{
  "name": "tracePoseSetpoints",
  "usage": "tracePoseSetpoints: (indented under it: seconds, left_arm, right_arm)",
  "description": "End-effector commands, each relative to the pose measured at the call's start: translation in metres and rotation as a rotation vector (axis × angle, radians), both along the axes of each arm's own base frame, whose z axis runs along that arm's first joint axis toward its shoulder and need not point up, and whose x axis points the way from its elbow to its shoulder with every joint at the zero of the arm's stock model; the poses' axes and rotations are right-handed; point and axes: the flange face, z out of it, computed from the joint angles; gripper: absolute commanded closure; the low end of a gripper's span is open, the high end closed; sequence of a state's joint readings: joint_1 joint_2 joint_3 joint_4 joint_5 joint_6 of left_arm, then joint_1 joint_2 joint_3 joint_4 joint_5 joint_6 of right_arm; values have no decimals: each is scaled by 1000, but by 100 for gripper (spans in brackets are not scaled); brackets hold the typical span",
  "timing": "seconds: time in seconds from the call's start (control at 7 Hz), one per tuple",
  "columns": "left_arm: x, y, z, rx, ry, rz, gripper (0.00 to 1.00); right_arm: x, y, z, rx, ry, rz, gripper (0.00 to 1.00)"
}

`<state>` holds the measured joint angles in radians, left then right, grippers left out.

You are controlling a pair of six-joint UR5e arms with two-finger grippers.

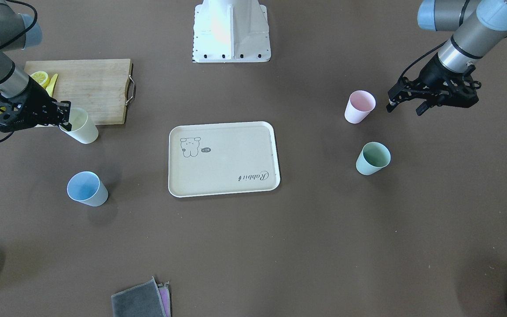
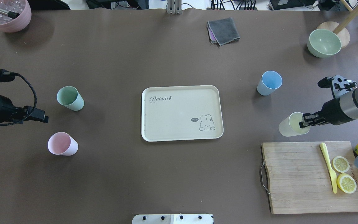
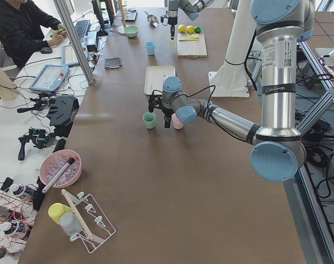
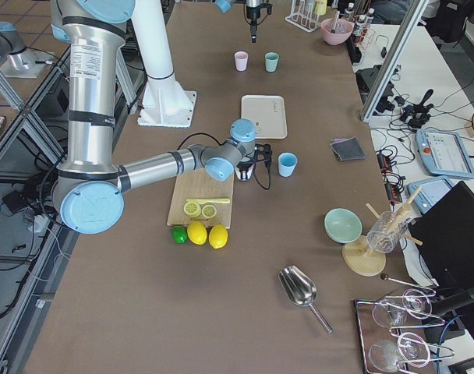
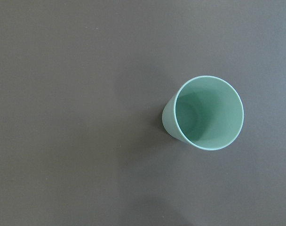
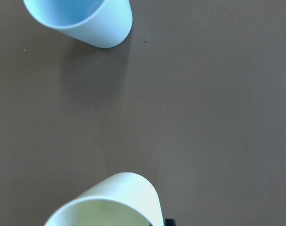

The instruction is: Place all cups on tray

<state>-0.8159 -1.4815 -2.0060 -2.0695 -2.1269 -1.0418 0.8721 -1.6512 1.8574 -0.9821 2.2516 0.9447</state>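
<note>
The pink cup's opening (image 1: 362, 101) is too wide to span, so my left gripper should next grab the pink cup by its thin rim (image 1: 374, 100).
The cream tray (image 2: 179, 115) lies mid-table with nothing on it; it also shows in the front view (image 1: 227, 154). My right gripper (image 2: 303, 123) is shut on the rim of the pale yellow cup (image 2: 290, 125), which is tilted next to the cutting board; the cup also shows in the front view (image 1: 82, 127) and the right wrist view (image 6: 110, 202). The light blue cup (image 2: 269, 83) stands beyond it. My left gripper (image 1: 405, 105) is open and empty, beside the pink cup (image 1: 359, 107). The mint green cup (image 2: 70, 98) stands nearby and shows in the left wrist view (image 5: 204, 115).
A bamboo cutting board (image 2: 303, 177) with lemon slices and a yellow knife lies near the right arm. A sage-green bowl (image 2: 324, 42), a grey cloth (image 2: 223, 30) and a mauve pot (image 2: 6, 14) sit along the far edge. The robot base (image 1: 231, 31) stands behind the tray.
</note>
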Motion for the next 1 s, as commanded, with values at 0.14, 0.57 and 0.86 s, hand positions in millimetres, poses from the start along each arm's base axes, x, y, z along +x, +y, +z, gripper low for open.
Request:
tracePoseSetpoints:
  seconds: [0.14, 0.57, 0.86]
  left_arm:
    - [47, 43, -1, 11, -44, 4, 3]
    - [66, 38, 37, 41, -31, -5, 33]
    - [69, 38, 41, 50, -14, -4, 100]
  right_arm:
    - [23, -28, -46, -28, -71, 13, 100]
    - [19, -41, -127, -65, -48, 24, 100]
    - [8, -51, -153, -61, -41, 22, 100]
